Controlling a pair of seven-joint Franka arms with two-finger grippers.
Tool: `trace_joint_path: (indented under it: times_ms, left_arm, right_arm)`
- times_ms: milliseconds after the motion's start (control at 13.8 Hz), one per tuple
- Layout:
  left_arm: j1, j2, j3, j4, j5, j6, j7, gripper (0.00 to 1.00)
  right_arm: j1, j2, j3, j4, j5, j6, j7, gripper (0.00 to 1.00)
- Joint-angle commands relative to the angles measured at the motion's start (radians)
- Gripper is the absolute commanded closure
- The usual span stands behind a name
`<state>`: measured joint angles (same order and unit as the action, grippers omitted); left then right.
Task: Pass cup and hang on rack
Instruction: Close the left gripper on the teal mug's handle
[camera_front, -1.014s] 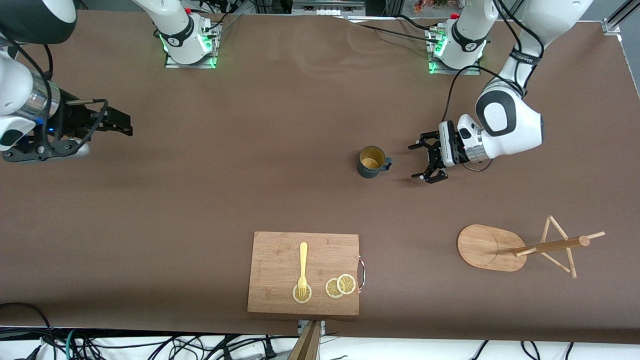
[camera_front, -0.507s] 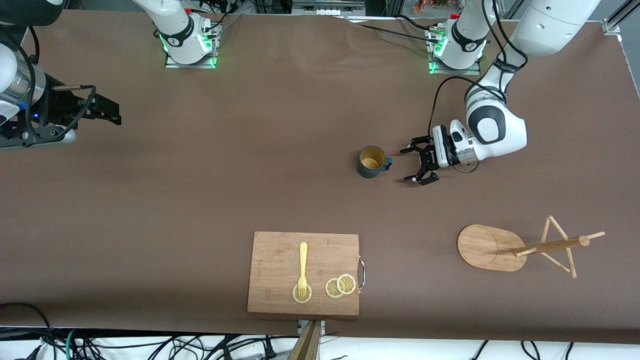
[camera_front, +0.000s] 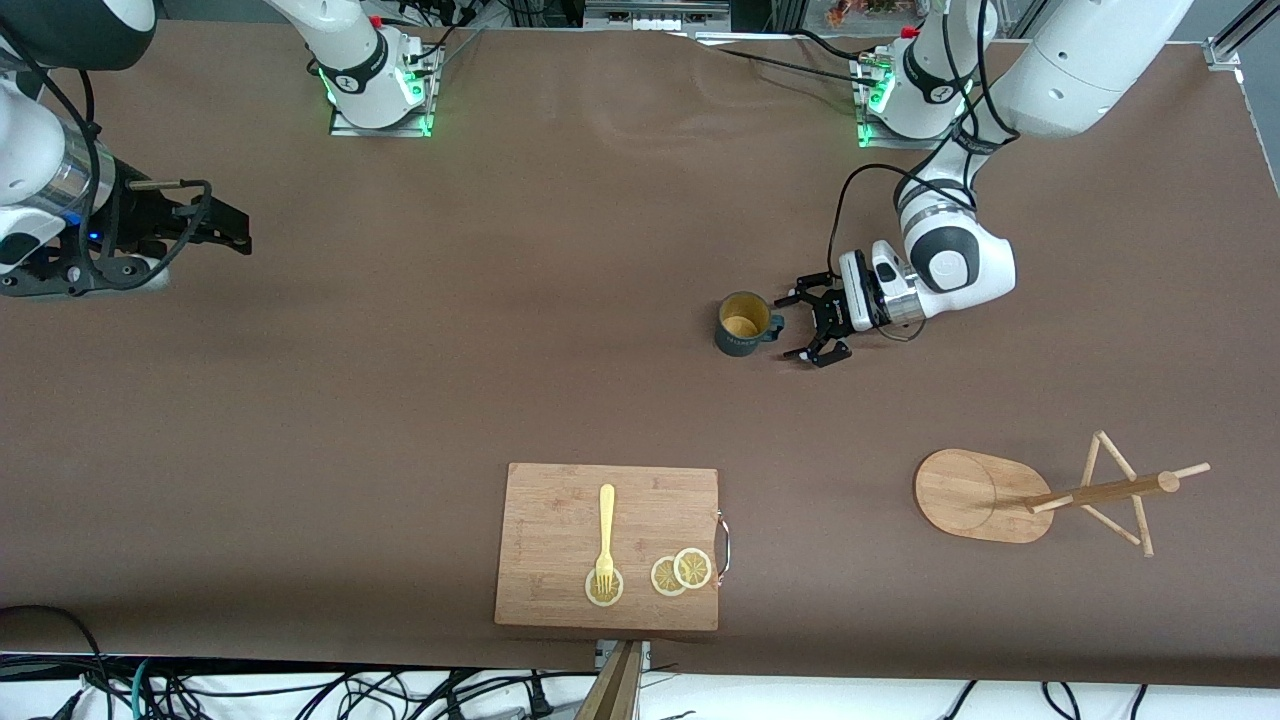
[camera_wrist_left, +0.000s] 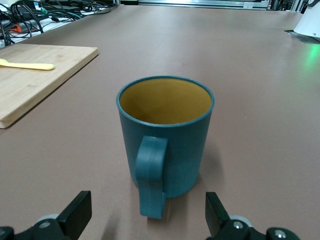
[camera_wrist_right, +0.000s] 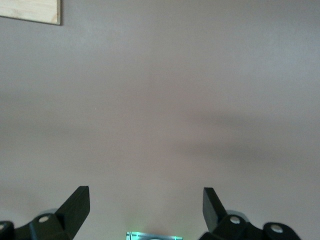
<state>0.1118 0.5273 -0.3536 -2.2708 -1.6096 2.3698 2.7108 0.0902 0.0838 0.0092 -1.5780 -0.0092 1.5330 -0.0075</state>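
Note:
My left gripper has its fingers on either side of the handle's lower end (camera_front: 775, 325) (camera_wrist_left: 152, 202). It should close now, and it would hold the cup's handle.
The cup (camera_front: 742, 323), dark teal with a mustard-yellow inside, stands upright on the brown table, its handle (camera_front: 775, 325) turned toward my left gripper. My left gripper (camera_front: 801, 326) is open and low over the table, right beside the handle, fingers either side of its line. In the left wrist view the cup (camera_wrist_left: 165, 135) is close, and its handle (camera_wrist_left: 151, 175) points between the open fingers of the left gripper (camera_wrist_left: 148, 220). The rack (camera_front: 1000, 495) stands nearer the front camera, toward the left arm's end. My right gripper (camera_front: 235, 232) is open and empty over bare table at the right arm's end.
A wooden cutting board (camera_front: 560, 500) lies near the front edge with a yellow fork (camera_front: 605, 535) and lemon slices (camera_front: 680, 572) on it. Its corner shows in the right wrist view (camera_wrist_right: 30, 10) and its edge in the left wrist view (camera_wrist_left: 30, 85).
My left gripper has moved toward the cup and now sits just beside its handle, still open. The right arm has shifted only slightly. The cup has not moved.

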Motion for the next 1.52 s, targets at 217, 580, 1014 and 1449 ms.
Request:
trace_joint_path:
  times_ms: [217, 580, 1014, 1449]
  left_arm:
    - [-0.018, 0.002, 0.001, 0.011, -0.050, 0.011, 0.047, 0.37]
    - [-0.017, 0.002, 0.004, 0.010, -0.067, 0.011, 0.026, 1.00]
    - [-0.007, -0.073, 0.007, 0.001, -0.053, -0.001, -0.262, 1.00]
    - [0.054, -0.252, 0.008, -0.026, 0.213, -0.116, -0.768, 1.00]
  right_arm:
    - [-0.017, 0.001, 0.011, 0.016, 0.005, 0.047, 0.038, 0.00]
    - [-0.013, -0.001, 0.017, 0.012, 0.006, 0.104, 0.038, 0.00]
    - [-0.013, -0.003, 0.018, 0.006, 0.006, 0.108, 0.038, 0.00]
    - [-0.013, -0.003, 0.018, 0.006, 0.006, 0.107, 0.038, 0.00]
